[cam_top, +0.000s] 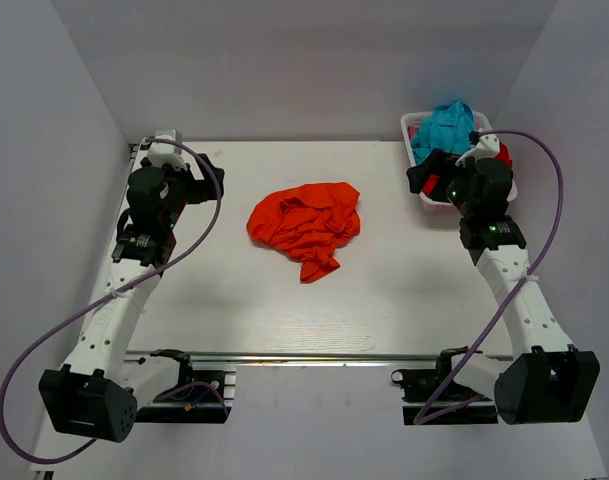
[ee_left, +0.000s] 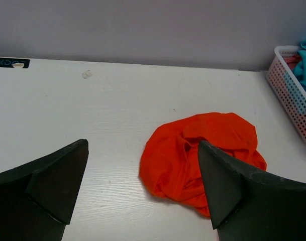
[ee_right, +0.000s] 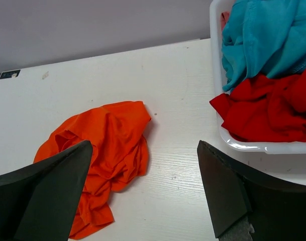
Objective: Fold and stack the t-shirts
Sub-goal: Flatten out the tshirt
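The t-shirt has to be spread for folding. I need to grab the orange-red t-shirt's back-edge fold (cam_top: 305, 190) (ee_left: 198, 119) with my left gripper and the t-shirt's basket-side corner with my right gripper.
The bright orange-red t-shirt (cam_top: 306, 225) lies crumpled in the middle of the table; it also shows in the left wrist view (ee_left: 193, 150) and the right wrist view (ee_right: 107, 140). The teal-blue t-shirt (cam_top: 446, 128) and the deeper red t-shirt (cam_top: 501, 153) lie bunched in the white basket (cam_top: 412, 125), teal on top at the back (ee_right: 258, 35), red in front (ee_right: 268, 110). My left gripper (cam_top: 199, 180) is open and empty, left of the orange shirt (ee_left: 142, 144). My right gripper (cam_top: 429, 175) is open and empty, beside the basket's near corner (ee_right: 143, 145).
The white plastic basket stands at the table's back right corner (ee_right: 243, 145), also seen at the right edge of the left wrist view (ee_left: 288, 85). White walls close in the table at the back and both sides. Purple cables loop off both arms.
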Available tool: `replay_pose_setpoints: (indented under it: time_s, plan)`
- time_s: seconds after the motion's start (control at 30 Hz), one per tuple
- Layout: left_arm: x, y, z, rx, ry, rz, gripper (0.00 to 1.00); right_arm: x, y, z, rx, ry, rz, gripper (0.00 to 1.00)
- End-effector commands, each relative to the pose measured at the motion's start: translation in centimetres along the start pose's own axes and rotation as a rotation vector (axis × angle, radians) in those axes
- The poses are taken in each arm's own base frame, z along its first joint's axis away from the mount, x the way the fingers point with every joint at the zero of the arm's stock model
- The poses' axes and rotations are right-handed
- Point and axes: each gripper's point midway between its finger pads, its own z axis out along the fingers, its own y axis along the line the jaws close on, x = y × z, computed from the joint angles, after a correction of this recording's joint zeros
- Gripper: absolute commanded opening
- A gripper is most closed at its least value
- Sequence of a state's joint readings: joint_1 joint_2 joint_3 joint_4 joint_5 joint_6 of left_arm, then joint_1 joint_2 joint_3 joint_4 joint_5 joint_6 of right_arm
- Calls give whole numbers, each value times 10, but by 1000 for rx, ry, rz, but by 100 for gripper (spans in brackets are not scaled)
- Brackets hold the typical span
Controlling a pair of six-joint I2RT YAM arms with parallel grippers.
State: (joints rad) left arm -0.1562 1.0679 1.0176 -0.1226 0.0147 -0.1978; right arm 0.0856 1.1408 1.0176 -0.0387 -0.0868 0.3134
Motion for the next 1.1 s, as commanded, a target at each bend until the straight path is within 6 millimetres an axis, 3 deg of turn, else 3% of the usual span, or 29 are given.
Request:
replay_pose_setpoints:
  time_s: [0.0, 0.1, 0.2, 0.23, 0.27, 0.33, 0.37, 0.4, 0.5, 0.53, 0.6, 0.63, 0.67, 0.7, 0.73, 0.8, 0.83, 0.97, 1.07]
  plan:
    - [-5, -17, 0, 103, 2, 34, 100, -3, 8, -2, -49, -6, -19, 90]
    - [10, -18, 16, 100, 64, 35, 100, 5, 15, 2, -110, -12, -54, 90]
    - [47, -28, 39, 179, 199, 19, 100, 16, 29, 6, -222, -2, -103, 90]
    - [51, -36, 46, 209, 223, 17, 100, 11, 33, 7, -241, -6, -107, 90]
    - [78, -43, 59, 266, 302, 0, 100, 24, 29, 15, -233, 48, -98, 90]
    - [95, -50, 72, 308, 356, -12, 100, 17, 33, 18, -239, 78, -103, 90]
    - [107, -57, 77, 326, 389, -25, 100, 36, 26, 24, -220, 161, -82, 90]
    - [124, -58, 92, 324, 434, -39, 100, 43, 26, 29, -225, 207, -71, 90]
    - [145, -78, 109, 365, 496, -35, 100, 57, 38, 41, -275, 286, -72, 90]
    - [156, -79, 124, 353, 525, -24, 100, 73, 37, 47, -281, 340, -63, 90]
    - [154, -93, 140, 365, 519, -9, 100, 80, 41, 58, -279, 365, -63, 90]
    - [159, -91, 146, 349, 531, -8, 100, 96, 33, 66, -247, 418, -58, 90]
    - [178, -95, 152, 357, 572, 4, 98, 95, 33, 71, -235, 419, -60, 90]
    - [174, -97, 160, 360, 559, 5, 98, 92, 37, 74, -232, 415, -68, 90]
    - [181, -102, 164, 363, 566, 21, 95, 108, 33, 83, -215, 460, -59, 90]
    - [197, -111, 173, 370, 597, 55, 90, 104, 31, 92, -171, 462, -64, 90]
    - [202, -108, 178, 354, 610, 67, 87, 118, 28, 100, -155, 499, -55, 90]
    - [224, -109, 184, 327, 676, 105, 75, 123, 29, 116, -133, 523, -21, 90]
    - [228, -108, 185, 298, 682, 121, 70, 127, 25, 125, -103, 529, -2, 90]
